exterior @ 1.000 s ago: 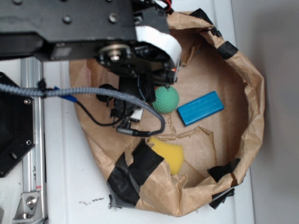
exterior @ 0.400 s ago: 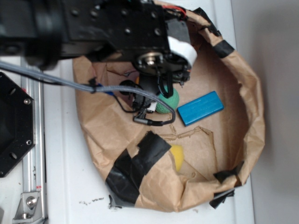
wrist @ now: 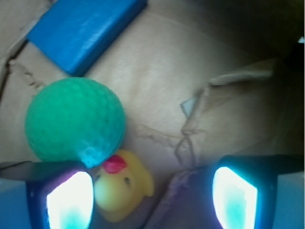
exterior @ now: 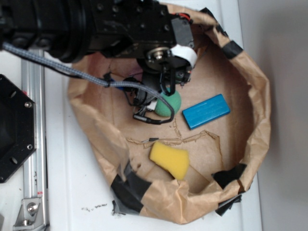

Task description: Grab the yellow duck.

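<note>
I should lower my gripper first and then close it on the duck, because my fingers are above the yellow duck (wrist: 121, 188) in the wrist view.
The yellow duck (wrist: 121, 188) with its red beak lies on brown paper at the bottom of the wrist view. It rests against the green ball (wrist: 74, 119). My gripper (wrist: 152, 198) is open and straddles the duck. The left finger (wrist: 69, 200) is right beside the duck, and the right finger (wrist: 234, 198) stands well apart from it. Seen from the exterior camera, the gripper (exterior: 146, 100) reaches down inside the paper bag next to the green ball (exterior: 169, 104), and the arm hides the duck.
A blue block (exterior: 207, 111) lies right of the ball. A yellow sponge (exterior: 169, 160) sits near the front. The crumpled brown paper bag wall (exterior: 260, 120), patched with black tape, rings everything. A metal rail (exterior: 33, 144) runs along the left.
The arm has shifted right and deeper into the bag. The bag's front-left taped flap has moved back, so the whole yellow sponge shows again.
</note>
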Tool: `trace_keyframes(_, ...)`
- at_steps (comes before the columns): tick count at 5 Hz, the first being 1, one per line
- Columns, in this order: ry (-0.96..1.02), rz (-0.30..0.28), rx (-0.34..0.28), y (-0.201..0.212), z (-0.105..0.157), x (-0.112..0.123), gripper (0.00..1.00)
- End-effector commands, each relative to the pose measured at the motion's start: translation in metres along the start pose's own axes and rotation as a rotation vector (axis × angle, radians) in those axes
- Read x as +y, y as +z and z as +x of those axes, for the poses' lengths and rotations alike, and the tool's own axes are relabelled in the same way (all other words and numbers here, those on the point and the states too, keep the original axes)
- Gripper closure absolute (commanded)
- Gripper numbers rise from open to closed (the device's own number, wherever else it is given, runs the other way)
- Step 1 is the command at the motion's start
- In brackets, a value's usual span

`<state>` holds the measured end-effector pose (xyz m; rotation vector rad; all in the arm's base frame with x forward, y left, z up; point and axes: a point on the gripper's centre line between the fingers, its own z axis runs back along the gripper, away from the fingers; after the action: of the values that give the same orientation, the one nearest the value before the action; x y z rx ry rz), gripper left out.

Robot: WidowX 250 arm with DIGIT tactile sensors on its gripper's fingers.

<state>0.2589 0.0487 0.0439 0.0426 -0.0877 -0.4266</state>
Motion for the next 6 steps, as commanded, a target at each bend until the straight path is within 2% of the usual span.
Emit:
trace_keyframes(1,0.013,0.005,-0.079,0.034,-0.007,0.013,0.0)
trace_keyframes(4,-0.003,0.015,-0.056,0.015,0.0,0.011,0.0)
trace_keyframes(5,0.024,-0.044,-0.094,0.002,0.005,0.001,0.0)
trace_keyframes(6,0.023,-0.024,-0.088,-0.034,0.016,-0.01,0.0)
